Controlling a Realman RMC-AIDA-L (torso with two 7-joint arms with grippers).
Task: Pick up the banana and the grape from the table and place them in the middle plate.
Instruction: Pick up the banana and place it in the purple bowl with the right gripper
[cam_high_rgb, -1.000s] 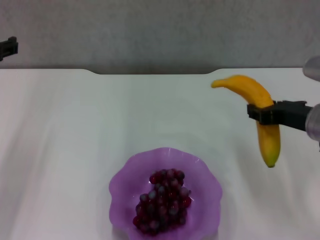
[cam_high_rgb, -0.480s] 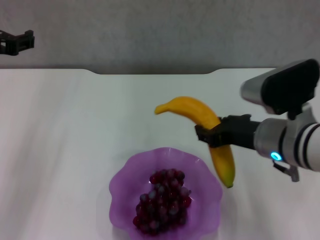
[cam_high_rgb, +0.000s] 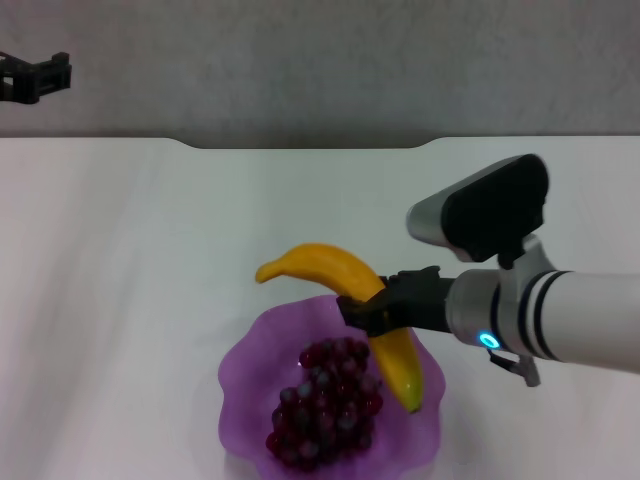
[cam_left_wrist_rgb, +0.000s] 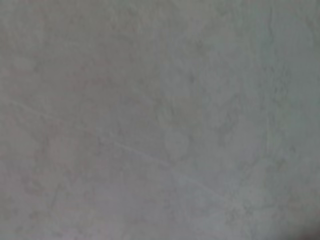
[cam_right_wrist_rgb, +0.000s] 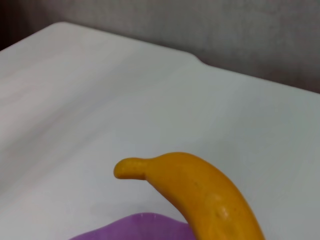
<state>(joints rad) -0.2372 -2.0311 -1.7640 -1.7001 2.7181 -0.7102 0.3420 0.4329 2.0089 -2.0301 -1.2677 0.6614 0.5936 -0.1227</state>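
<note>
My right gripper lowers the banana first and opens only after that, since the banana hangs high above the purple plate's rim and would drop.
My right gripper (cam_high_rgb: 368, 309) is shut on the yellow banana (cam_high_rgb: 330, 270) and holds it over the right side of the purple scalloped plate (cam_high_rgb: 250, 360). The banana's lower tip hangs over the plate's right rim. The bunch of dark red grapes (cam_high_rgb: 325, 400) lies in the plate. In the right wrist view the banana (cam_right_wrist_rgb: 200, 190) fills the near foreground above the plate's rim (cam_right_wrist_rgb: 140, 227). My left gripper (cam_high_rgb: 35, 78) is parked high at the far left, away from the white table (cam_high_rgb: 130, 250).
The table's notched far edge (cam_high_rgb: 310, 146) runs below a grey wall. The left wrist view shows only a plain grey surface.
My right arm has carried the banana from the right side of the table leftward and nearer, to above the plate. The left gripper has shifted slightly at the far left.
</note>
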